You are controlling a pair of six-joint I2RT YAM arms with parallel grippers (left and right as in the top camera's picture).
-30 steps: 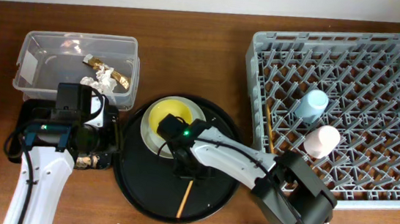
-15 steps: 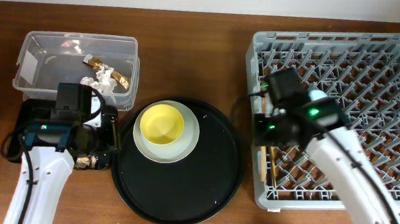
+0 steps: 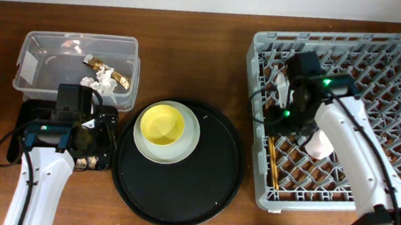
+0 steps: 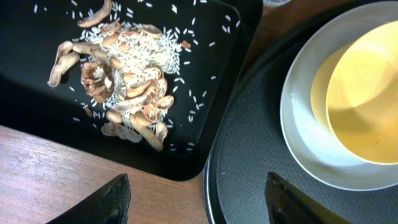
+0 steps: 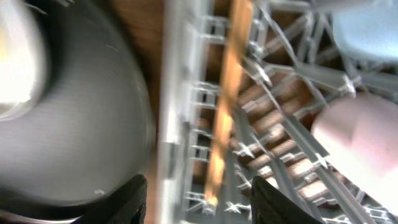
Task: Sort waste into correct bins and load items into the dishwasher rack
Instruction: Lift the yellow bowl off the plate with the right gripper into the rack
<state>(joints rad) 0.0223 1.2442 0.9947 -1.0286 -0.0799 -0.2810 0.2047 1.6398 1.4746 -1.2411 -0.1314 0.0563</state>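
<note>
Next, my right gripper grabs the yellow bowl (image 3: 163,123) by its rim on the side facing the dishwasher rack, to load it tilted into the dishwasher rack.
My right gripper (image 3: 280,124) (image 5: 206,202) hangs open over the left side of the grey dishwasher rack (image 3: 383,56). Below its jaws the wooden chopsticks (image 3: 271,161) (image 5: 226,99) lie free in the rack along the left wall. The pink cup (image 3: 321,145) (image 5: 354,143) stands beside them, and the blue cup (image 5: 368,28) shows only in the right wrist view. My left gripper (image 3: 101,134) (image 4: 203,200) is open and holds nothing, above the seam between the black bin (image 4: 37,118) with food scraps (image 4: 127,81) and the round tray. The yellow bowl (image 3: 163,123) sits on the plate (image 3: 187,145).
The clear tub (image 3: 43,57) at the back left holds crumpled tissue (image 3: 104,81) and a gold wrapper (image 3: 119,79). The round black tray (image 3: 208,187) lies between the bins and the rack. My right arm crosses the rack's left half.
My right arm went from the round tray to the rack with a chopstick, then opened; the chopstick now lies in the rack. The left arm stayed put, jaws slightly wider.
</note>
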